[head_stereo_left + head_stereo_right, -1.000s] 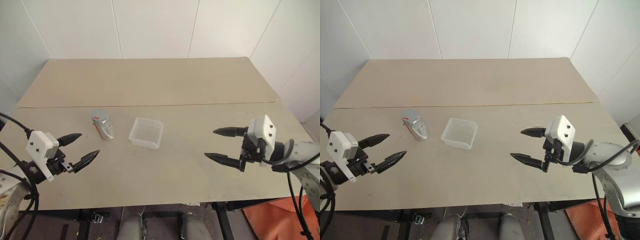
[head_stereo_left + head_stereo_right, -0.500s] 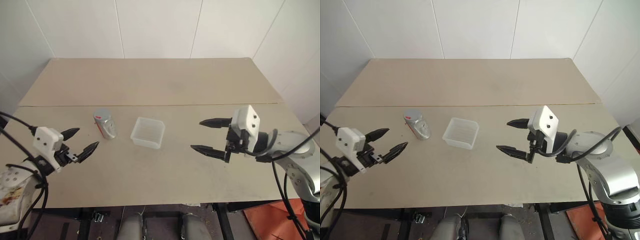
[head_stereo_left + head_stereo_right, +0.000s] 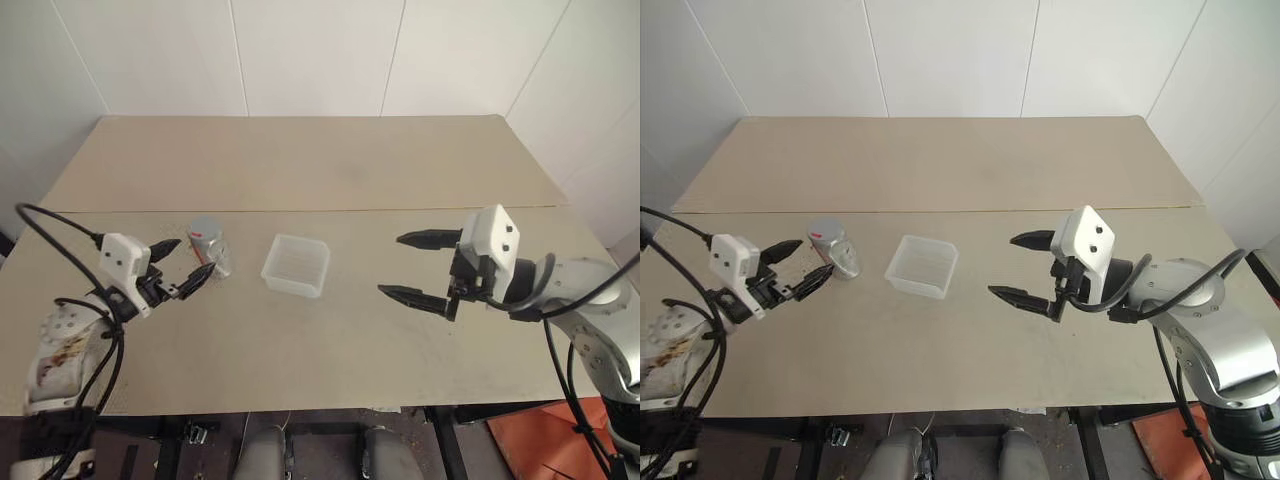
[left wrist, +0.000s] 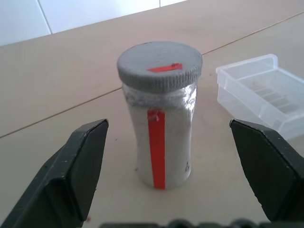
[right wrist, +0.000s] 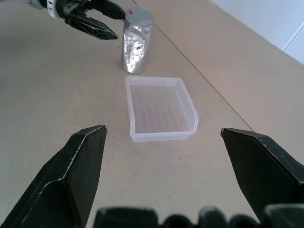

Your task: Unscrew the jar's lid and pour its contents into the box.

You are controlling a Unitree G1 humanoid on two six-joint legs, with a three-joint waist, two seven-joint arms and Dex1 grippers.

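Empty table shows between my left gripper's fingers and the jar (image 3: 210, 247), so it is too early to close and a move toward the jar comes first.
The jar (image 4: 161, 137) stands upright on the table, shiny silver, with a red strip down its side. A grey lid (image 4: 159, 65) with a red mark is screwed on top. My left gripper (image 3: 194, 256) is open and level, its fingertips (image 4: 92, 142) just short of the jar, pointing toward it. The box (image 3: 296, 265), shallow translucent white with a ribbed bottom, sits empty just right of the jar (image 3: 210, 247). My right gripper (image 3: 389, 264) hangs open above the table, right of the box (image 5: 161, 109), pointing toward it.
The beige table (image 3: 320, 170) runs back to a white tiled wall, with a seam (image 3: 400, 209) across its middle. Bare tabletop lies between the box and my right gripper and along the near edge.
My left gripper has advanced toward the jar, so the jar now stands just ahead of its open fingertips. My right gripper shifted slightly toward the box, then held still.
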